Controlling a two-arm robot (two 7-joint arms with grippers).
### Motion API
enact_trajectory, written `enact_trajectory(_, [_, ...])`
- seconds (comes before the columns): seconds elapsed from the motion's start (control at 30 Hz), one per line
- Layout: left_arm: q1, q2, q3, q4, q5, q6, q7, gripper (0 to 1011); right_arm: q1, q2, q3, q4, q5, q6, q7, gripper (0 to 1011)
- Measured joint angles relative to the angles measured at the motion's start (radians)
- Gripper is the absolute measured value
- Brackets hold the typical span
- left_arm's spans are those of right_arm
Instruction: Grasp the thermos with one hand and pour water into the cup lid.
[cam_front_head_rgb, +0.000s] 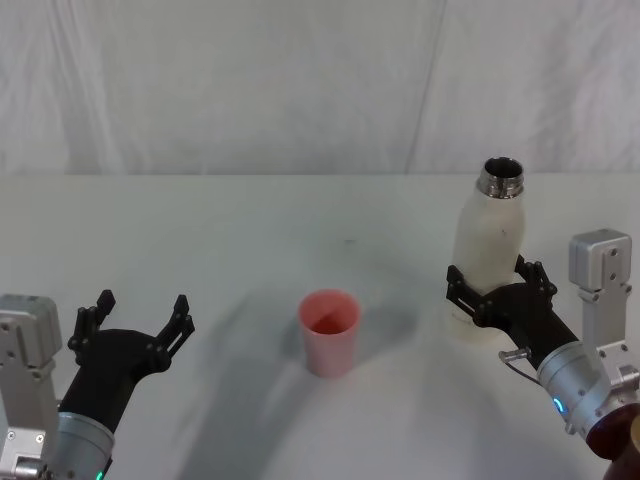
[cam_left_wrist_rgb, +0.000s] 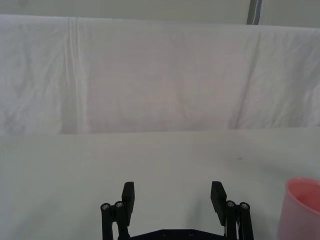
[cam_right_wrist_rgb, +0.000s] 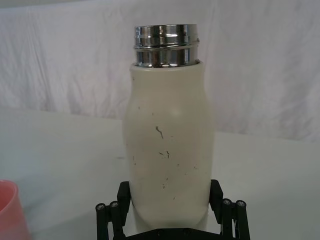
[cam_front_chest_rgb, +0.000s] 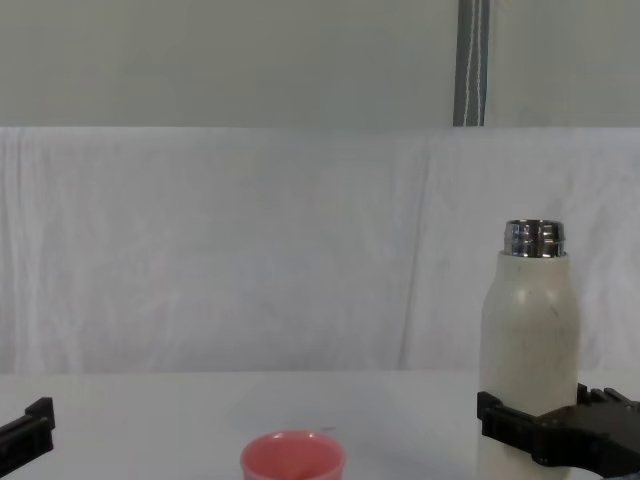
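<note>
My right gripper grabs the thermos by its lower body (cam_front_chest_rgb: 522, 400) next, so its steel neck (cam_front_chest_rgb: 535, 239) stays free to pour water into the cup lid.
The thermos (cam_front_head_rgb: 490, 235) (cam_right_wrist_rgb: 167, 130) (cam_front_chest_rgb: 530, 330) stands upright and uncapped on the right of the white table, its steel neck showing. My right gripper (cam_front_head_rgb: 495, 285) (cam_right_wrist_rgb: 169, 192) is low around its body, one black finger on each side and close against it. The jaws are spread as wide as the left gripper's, so it is open. The pink cup stands upright at the table's middle, left of the thermos. My left gripper (cam_front_head_rgb: 140, 312) (cam_left_wrist_rgb: 173, 192) hovers open and empty at the near left, well clear of the cup.
A white cloth backdrop (cam_front_head_rgb: 300, 80) hangs behind the table (cam_front_head_rgb: 250, 230). A grey metal pole (cam_front_chest_rgb: 472, 60) rises beyond it at the right. A bare stretch of tabletop lies between the cup and the thermos.
</note>
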Motion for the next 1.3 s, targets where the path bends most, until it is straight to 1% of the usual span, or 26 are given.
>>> enact_trajectory(0.13, [0.000,0.000,0.000,0.000,0.000,0.000,0.000,1001,0.000,0.000,0.000,0.000,0.000,0.000,0.000,962])
enact_trajectory(0.3, [0.000,0.000,0.000,0.000,0.000,0.000,0.000,1001,-0.001,0.000,0.000,0.000,0.000,0.000,0.000,953])
enact_trajectory(1.3, [0.000,0.000,0.000,0.000,0.000,0.000,0.000,1001,-0.001,0.000,0.000,-0.001,0.000,0.000,0.000,953])
